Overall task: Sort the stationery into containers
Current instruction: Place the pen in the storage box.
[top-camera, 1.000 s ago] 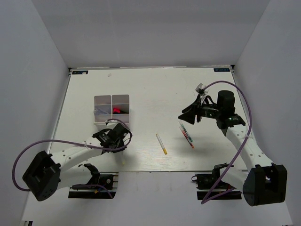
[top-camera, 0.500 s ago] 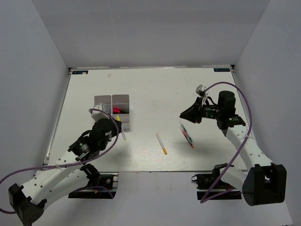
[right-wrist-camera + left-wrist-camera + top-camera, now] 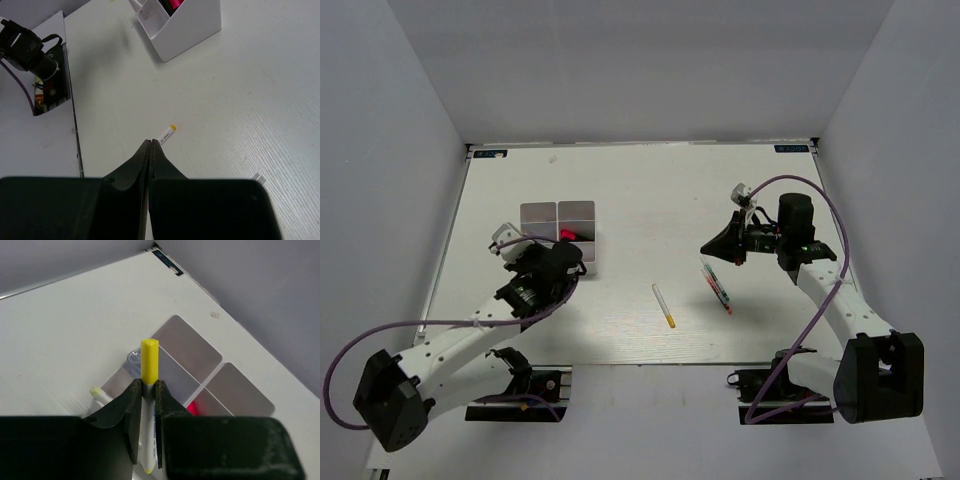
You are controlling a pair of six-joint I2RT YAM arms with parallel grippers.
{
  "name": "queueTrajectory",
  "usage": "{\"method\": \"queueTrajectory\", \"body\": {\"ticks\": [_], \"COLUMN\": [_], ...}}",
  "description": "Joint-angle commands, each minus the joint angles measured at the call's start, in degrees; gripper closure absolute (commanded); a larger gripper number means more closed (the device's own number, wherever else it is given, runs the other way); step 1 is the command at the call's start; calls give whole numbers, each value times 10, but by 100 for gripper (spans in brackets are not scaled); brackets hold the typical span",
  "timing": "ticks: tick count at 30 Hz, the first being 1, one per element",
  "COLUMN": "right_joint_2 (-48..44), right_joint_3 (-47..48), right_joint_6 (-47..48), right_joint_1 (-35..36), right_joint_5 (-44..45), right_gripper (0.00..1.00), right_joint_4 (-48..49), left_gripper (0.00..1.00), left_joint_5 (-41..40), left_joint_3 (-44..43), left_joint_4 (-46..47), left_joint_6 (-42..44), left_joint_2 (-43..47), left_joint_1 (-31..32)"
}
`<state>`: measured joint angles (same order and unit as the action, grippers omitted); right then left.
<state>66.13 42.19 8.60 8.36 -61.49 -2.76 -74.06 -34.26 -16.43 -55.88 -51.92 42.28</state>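
Observation:
The pen hangs high over the containers' near edge and would drop short if released now, so my left gripper should first lower it about 6 cm and move it about 4 cm outward, into their sections.
My left gripper (image 3: 146,382) is shut on a thin white pen with a yellow cap (image 3: 149,357). It holds the pen over the near edge of the containers (image 3: 189,346), whose grey compartments lie just beyond. Something pink (image 3: 193,407) lies in one compartment. In the top view the left gripper (image 3: 566,264) sits right beside the containers (image 3: 558,216). My right gripper (image 3: 706,247) is shut with nothing between its fingers and hovers above the table. Below its tips (image 3: 151,143) a white pen with a yellow end (image 3: 167,132) lies on the table.
A yellow-tipped white pen (image 3: 663,305) lies mid-table. Red and other thin pens (image 3: 717,285) lie under the right arm. The white container box (image 3: 180,22) shows far off in the right wrist view. Another pale-tipped white pen (image 3: 97,392) shows left of my left fingers.
The left arm has swung up from the front of the table to the containers with the pen in its grip. The right gripper has closed on nothing.

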Motion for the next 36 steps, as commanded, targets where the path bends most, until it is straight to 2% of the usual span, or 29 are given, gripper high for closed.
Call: {"method": "queueTrajectory", "body": {"ticks": [1, 6, 9, 19, 25, 27, 29, 30, 31, 32, 36], "right_joint_2": [1, 3, 1, 10, 15, 17, 22, 23, 30, 31, 53], "right_joint_3": [11, 12, 11, 14, 16, 17, 18, 23, 24, 31, 45], "right_joint_6": [11, 13, 15, 22, 26, 28, 29, 38, 41, 51, 73], "right_joint_1": [0, -1, -1, -3, -1, -2, -2, -1, 0, -1, 3], "right_joint_5": [-20, -24, -24, -27, -28, -28, -32, -32, -34, -34, -28], "right_gripper": [100, 100, 100, 100, 100, 97, 88, 75, 69, 61, 55], "right_joint_4": [5, 0, 0, -6, -12, -10, -13, -23, -29, -38, -80], "left_gripper": [100, 100, 100, 100, 100, 100, 100, 97, 89, 71, 46], "left_joint_5": [-117, -145, -151, -163, -163, -163, -163, -163, -163, -157, -143], "left_joint_3": [-11, -39, -44, -72, -92, -92, -99, -99, -99, -99, -104], "left_joint_4": [-15, -61, -53, -48, -107, -107, -123, -133, -143, -157, -184], "left_joint_6": [-69, -166, -172, -215, -282, -282, -288, -298, -311, -330, -341], "left_joint_2": [-47, -153, -191, -265, -284, -284, -308, -313, -313, -318, -318], "left_joint_1": [-8, -26, -38, -65, -71, -71, -77, -77, -77, -77, -71]}}
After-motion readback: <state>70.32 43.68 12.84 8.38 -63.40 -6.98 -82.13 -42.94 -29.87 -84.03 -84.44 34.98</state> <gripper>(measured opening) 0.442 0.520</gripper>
